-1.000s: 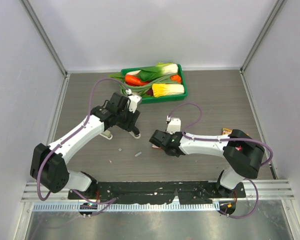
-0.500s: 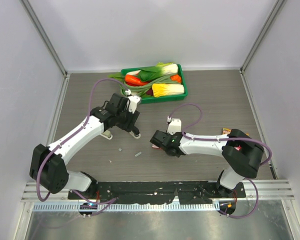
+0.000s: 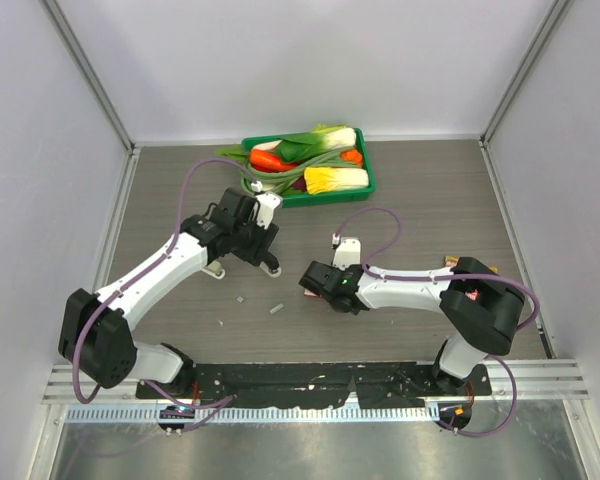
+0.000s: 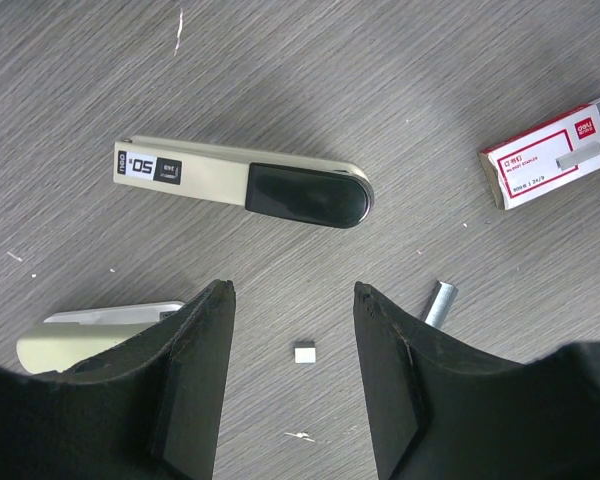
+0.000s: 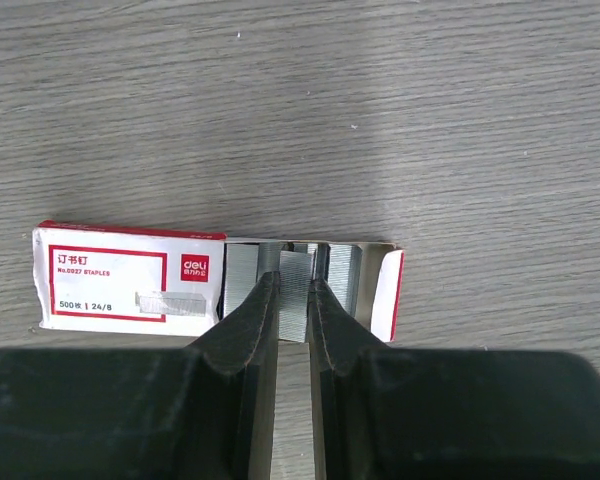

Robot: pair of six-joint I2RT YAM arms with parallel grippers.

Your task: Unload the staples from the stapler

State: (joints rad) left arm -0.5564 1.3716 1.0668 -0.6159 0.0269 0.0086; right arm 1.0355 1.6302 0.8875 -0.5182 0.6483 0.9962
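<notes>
The grey strip of staples is within the open part of the staple box, so it would land inside. My right gripper is ready to open.
The stapler (image 4: 240,186), pale with a black end, lies flat on the wood table ahead of my left gripper (image 4: 292,300); the top view shows its black end sticking out from under that arm. My left gripper (image 3: 269,264) is open and empty, hovering over a tiny staple piece (image 4: 304,351). A short staple strip (image 4: 438,303) lies to its right, also seen in the top view (image 3: 277,309). My right gripper (image 5: 294,285) is shut on a grey strip of staples (image 5: 296,275), held over the open red-and-white staple box (image 5: 130,279). In the top view my right gripper (image 3: 310,285) sits mid-table.
A second, plain beige-grey stapler (image 4: 90,335) lies left of my left fingers, also in the top view (image 3: 215,269). The staple box shows again in the left wrist view (image 4: 550,155). A green tray (image 3: 371,178) of vegetables stands at the back. A small orange-red item (image 3: 452,263) lies by the right arm.
</notes>
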